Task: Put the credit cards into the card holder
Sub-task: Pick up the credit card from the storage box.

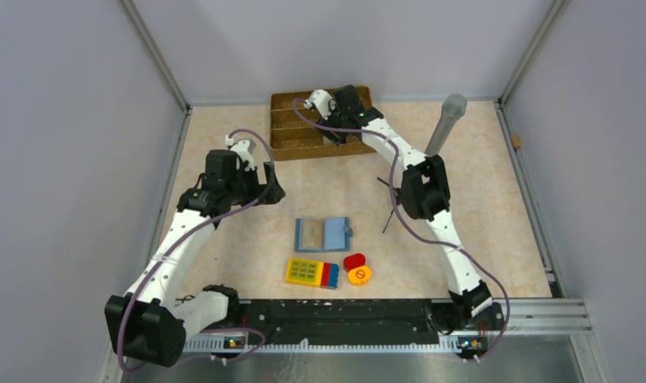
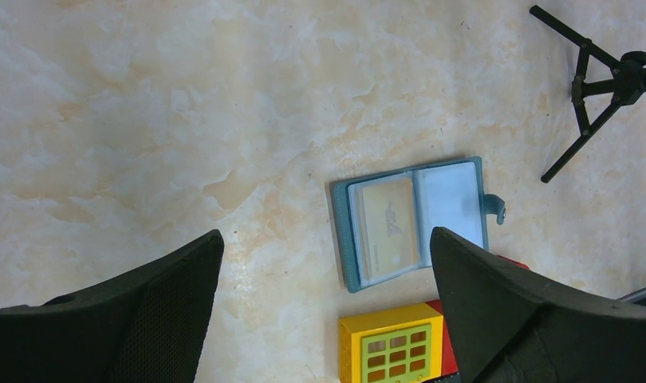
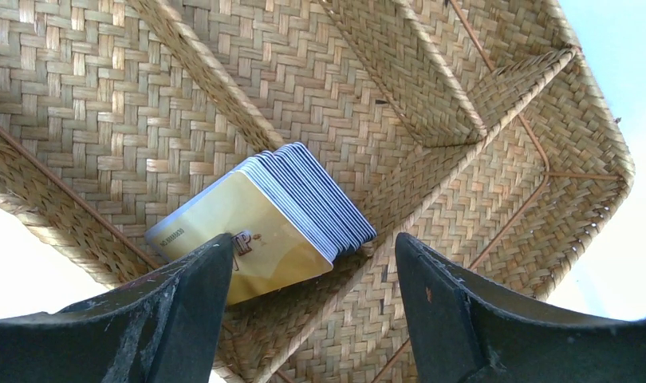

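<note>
My right gripper grabs the card by its opposite end (image 3: 297, 230) next, so the card's numbered end stays free for my left gripper to take.
The teal card holder (image 1: 323, 233) lies open on the table; in the left wrist view (image 2: 415, 219) a tan-yellow card (image 2: 387, 227) sits in its left pocket. A stack of credit cards (image 3: 268, 215), gold one in front, leans on edge in a compartment of the wicker tray (image 3: 479, 144). My right gripper (image 3: 312, 299) is open over that tray (image 1: 300, 132), its jaws on either side of the stack's lower corner, holding nothing. My left gripper (image 2: 324, 295) is open and empty, hovering left of the holder (image 1: 273, 191).
A yellow keypad block with red and blue end (image 1: 312, 273) lies in front of the holder, also seen in the left wrist view (image 2: 391, 351). A red piece (image 1: 354, 261) and a round yellow piece (image 1: 360, 275) lie beside it. A grey cylinder (image 1: 447, 121) and a small black tripod (image 2: 595, 84) stand right.
</note>
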